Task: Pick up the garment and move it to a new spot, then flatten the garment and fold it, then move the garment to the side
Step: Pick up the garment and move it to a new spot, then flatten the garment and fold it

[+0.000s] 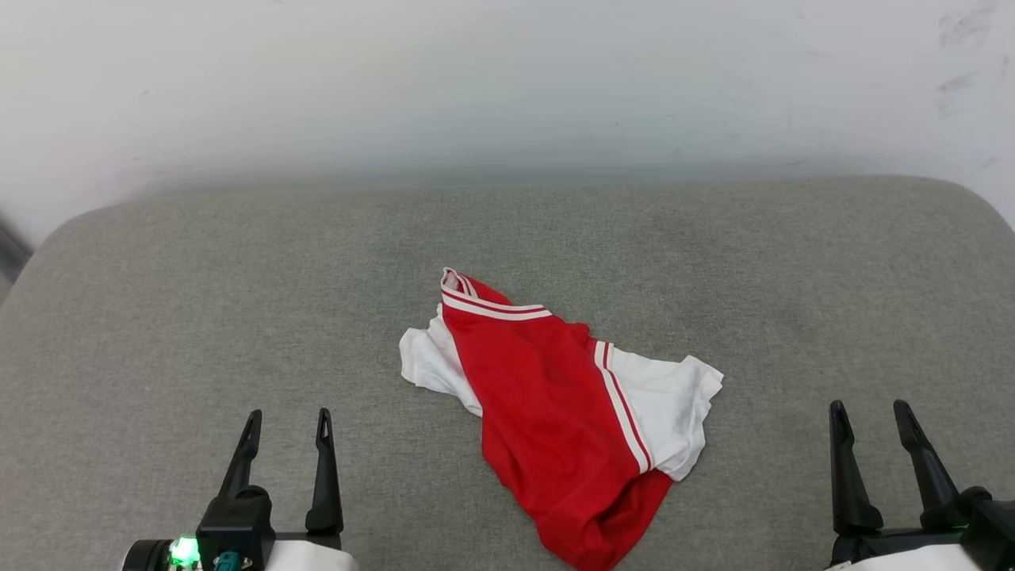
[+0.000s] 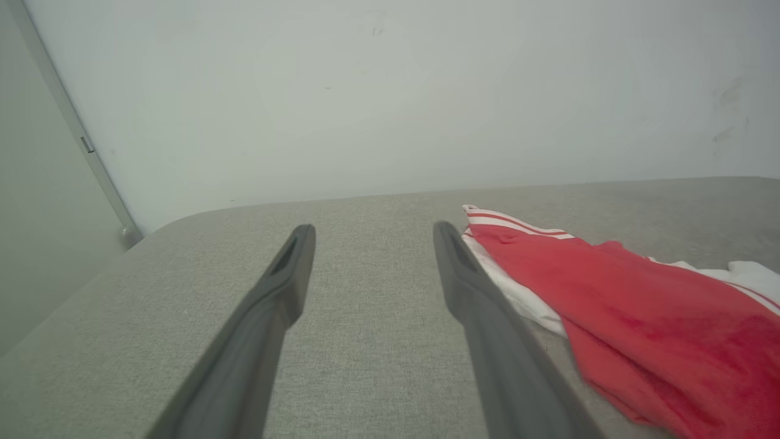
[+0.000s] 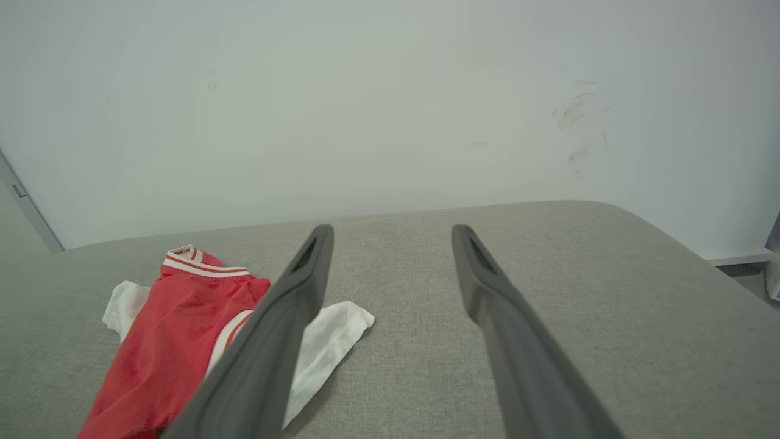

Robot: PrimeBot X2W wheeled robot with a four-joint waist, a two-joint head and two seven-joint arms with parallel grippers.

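Note:
My right gripper is going to pick up the garment next by the white sleeve edge (image 1: 409,358) that sticks out, because the garment's red body (image 1: 557,409) lies crumpled in a heap.
The garment (image 1: 555,396) lies crumpled in a loose heap near the middle of the grey cushioned surface (image 1: 158,317), red body on top, white sleeves sticking out left and right, striped trim at its far end. My left gripper (image 1: 289,420) rests open at the lower left, well to the left of it, nothing between its fingers. My right gripper (image 1: 872,416) stands open at the lower right, apart from the white sleeve. In the left wrist view the garment (image 2: 640,329) lies right of the open left gripper (image 2: 372,235). In the right wrist view the garment (image 3: 177,329) lies left of the open right gripper (image 3: 390,235).
A pale wall (image 1: 507,87) rises right behind the surface's far edge. The surface has rounded far corners (image 1: 71,226). A grey vertical strip (image 2: 73,128) runs down the wall at the left. Bare fabric stretches on both sides of the garment.

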